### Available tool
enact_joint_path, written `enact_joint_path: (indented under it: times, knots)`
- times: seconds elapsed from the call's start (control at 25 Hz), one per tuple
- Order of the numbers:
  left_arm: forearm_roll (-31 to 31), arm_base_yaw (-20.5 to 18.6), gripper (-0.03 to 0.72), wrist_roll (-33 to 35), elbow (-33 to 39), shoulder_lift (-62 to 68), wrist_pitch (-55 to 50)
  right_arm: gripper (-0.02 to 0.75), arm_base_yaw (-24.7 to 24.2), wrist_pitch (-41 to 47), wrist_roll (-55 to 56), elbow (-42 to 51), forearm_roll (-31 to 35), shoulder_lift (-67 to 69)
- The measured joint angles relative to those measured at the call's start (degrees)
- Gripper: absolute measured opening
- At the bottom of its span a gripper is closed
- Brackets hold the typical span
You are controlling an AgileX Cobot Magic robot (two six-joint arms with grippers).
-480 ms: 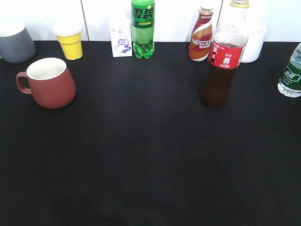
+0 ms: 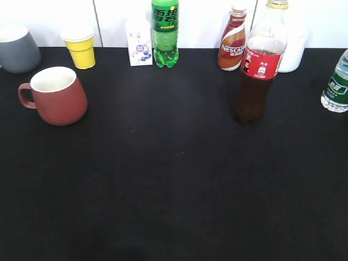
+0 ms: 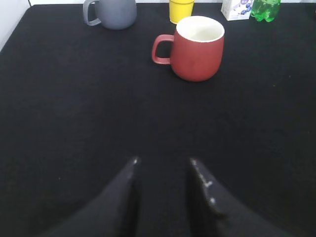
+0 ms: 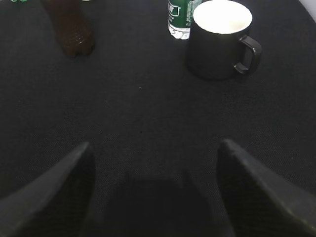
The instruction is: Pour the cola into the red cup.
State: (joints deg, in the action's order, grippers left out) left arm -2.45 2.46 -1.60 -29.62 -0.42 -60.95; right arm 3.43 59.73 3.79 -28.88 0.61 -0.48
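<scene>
The left gripper grabs the red cup by its slim handle next. The red cup's round body is too wide for the gripper's fingers.
The cola stands upright right of centre, a tall clear bottle with dark liquid, a red label and a yellow cap. Its base shows at the top left of the right wrist view. The red cup stands upright at the left with its handle to the left. It is also in the left wrist view, white inside and empty. My left gripper is open and empty, well short of the cup. My right gripper is wide open and empty, well short of the cola. Neither gripper shows in the exterior view.
Along the back stand a grey mug, a yellow paper cup, a small carton, a green soda bottle and a Nescafe bottle. A green-labelled water bottle and a black mug stand at the right.
</scene>
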Motion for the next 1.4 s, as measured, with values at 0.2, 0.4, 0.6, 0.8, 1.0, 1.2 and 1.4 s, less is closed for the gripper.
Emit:
enact_joint_path:
  times: [0.2,0.4,0.6,0.8,1.0,1.2,1.4]
  knots:
    - [0.8,0.0,0.585,0.0,-2.0,4.5,14.4,0.584,0.0,0.0,0.0,0.0,0.0,0.0]
    - [2.8,0.0,0.585,0.0,-2.1,26.5,47.1,0.584,0.0,0.0,0.0,0.0,0.0,0.0]
    - [-3.5,0.0,0.585,0.0,12.6,45.7,78.7,0.584,0.0,0.0,0.0,0.0,0.0,0.0]
    - [-4.6,0.0,0.585,0.0,15.8,64.6,94.5,0.584,0.0,0.0,0.0,0.0,0.0,0.0]
    - [0.0,0.0,0.585,0.0,15.8,82.0,109.7,0.584,0.0,0.0,0.0,0.0,0.0,0.0]
    - [0.4,0.0,0.541,0.0,8.9,98.2,116.5,0.584,0.0,0.0,0.0,0.0,0.0,0.0]
    - [0.7,0.0,0.529,0.0,2.0,107.5,119.5,0.584,0.0,0.0,0.0,0.0,0.0,0.0]
